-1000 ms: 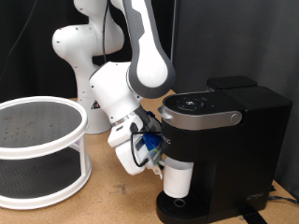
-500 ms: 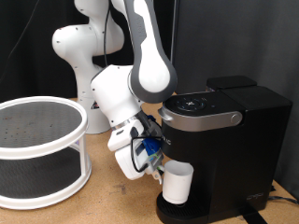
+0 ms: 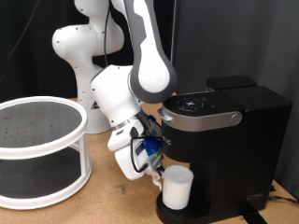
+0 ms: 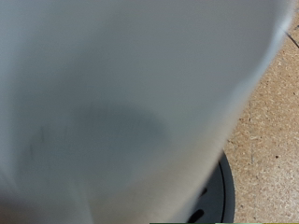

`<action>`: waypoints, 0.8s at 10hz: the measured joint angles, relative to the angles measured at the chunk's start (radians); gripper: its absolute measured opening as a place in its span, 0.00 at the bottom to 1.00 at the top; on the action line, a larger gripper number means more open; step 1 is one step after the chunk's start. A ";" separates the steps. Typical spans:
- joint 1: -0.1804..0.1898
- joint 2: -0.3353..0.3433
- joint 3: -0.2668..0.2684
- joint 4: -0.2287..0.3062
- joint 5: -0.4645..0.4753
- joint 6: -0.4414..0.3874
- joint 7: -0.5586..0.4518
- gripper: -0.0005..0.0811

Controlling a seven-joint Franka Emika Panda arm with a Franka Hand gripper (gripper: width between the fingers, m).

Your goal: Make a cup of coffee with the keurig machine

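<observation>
I should open my gripper now. The white cup (image 3: 177, 189) in it has its base over the round drip tray (image 3: 166, 214), so the cup would stand.
The white cup (image 3: 177, 189) stands upright under the brew head of the black keurig machine (image 3: 234, 140), at or just above its round drip tray (image 3: 166, 214). My gripper (image 3: 160, 175) is at the cup's side towards the exterior view's left and grips it there; the fingers are mostly hidden by the hand and cup. In the wrist view the cup's white wall (image 4: 121, 103) fills nearly the whole picture, with the black drip tray's edge (image 4: 217, 196) below it. The machine's lid is closed.
A white two-tier round rack (image 3: 37, 140) stands at the exterior view's left on the wooden table (image 3: 107, 198). The white robot base (image 3: 79, 51) is behind. A dark curtain backs the scene.
The gripper has lowered the cup from under the brew head down towards the drip tray. The arm shifted slightly down with it.
</observation>
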 joint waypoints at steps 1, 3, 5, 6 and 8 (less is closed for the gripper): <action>0.000 0.000 0.000 0.000 0.001 0.000 0.000 0.18; 0.000 0.000 0.000 0.000 0.001 0.000 0.001 0.40; -0.003 -0.003 -0.002 -0.007 -0.016 0.007 0.010 0.63; -0.011 -0.008 -0.007 -0.024 -0.074 0.007 0.042 0.80; -0.040 -0.036 -0.030 -0.082 -0.196 -0.030 0.088 0.95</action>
